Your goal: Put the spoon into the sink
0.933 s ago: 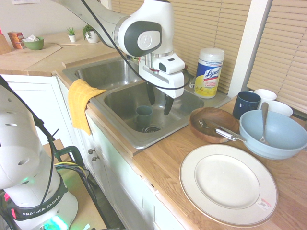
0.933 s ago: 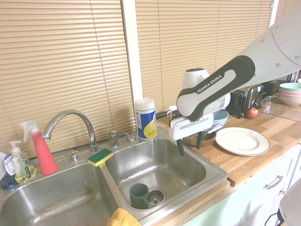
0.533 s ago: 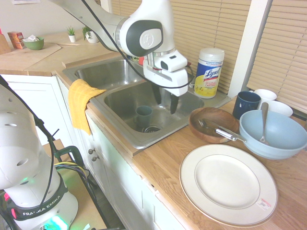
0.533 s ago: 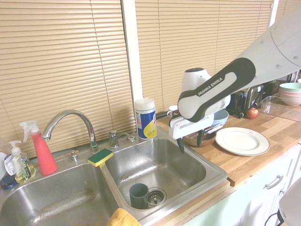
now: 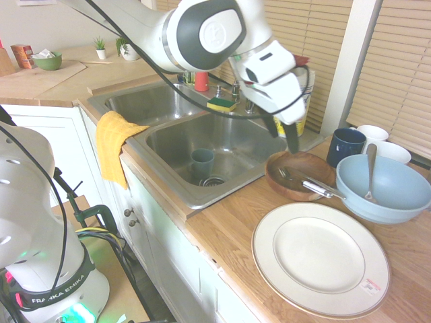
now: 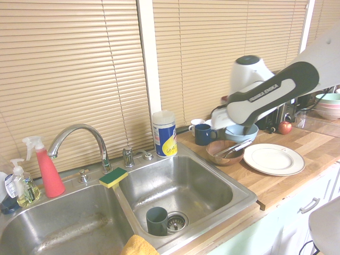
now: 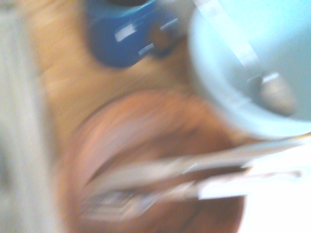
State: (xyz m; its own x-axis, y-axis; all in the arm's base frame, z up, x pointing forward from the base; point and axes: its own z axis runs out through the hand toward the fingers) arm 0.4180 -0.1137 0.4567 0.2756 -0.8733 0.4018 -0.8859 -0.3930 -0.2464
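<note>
My gripper grabs the spoon by its handle [image 7: 230,32] next, which rises toward the light blue bowl's rim. The light blue bowl's side [image 7: 214,87] curves around the spoon's head.
The slim silvery spoon [image 5: 371,169] leans inside the light blue bowl [image 5: 390,192] on the wooden counter, handle pointing up; the blurred wrist view shows the spoon [image 7: 262,80] in that same bowl. My gripper [image 5: 286,142] hangs open and empty above the near-sink rim of the brown wooden bowl [image 5: 289,176], which holds a thicker fork-like utensil [image 5: 308,184]. The spoon lies a bowl's width beyond my gripper. The steel double sink [image 5: 176,142] is left of the gripper, with the right basin of the sink [image 6: 183,186] holding only a dark cup [image 6: 156,220].
A white plate [image 5: 320,257] sits at the counter's front, a dark blue mug [image 5: 346,145] and white cups behind the bowls. A wipes canister [image 6: 164,133], sponge [image 6: 113,177] and faucet [image 6: 79,139] line the sink's back; a yellow cloth [image 5: 112,139] drapes its front rim.
The gripper has risen and swung toward the counter, from over the sink to above the wooden bowl. The spoon and dishes have not moved.
</note>
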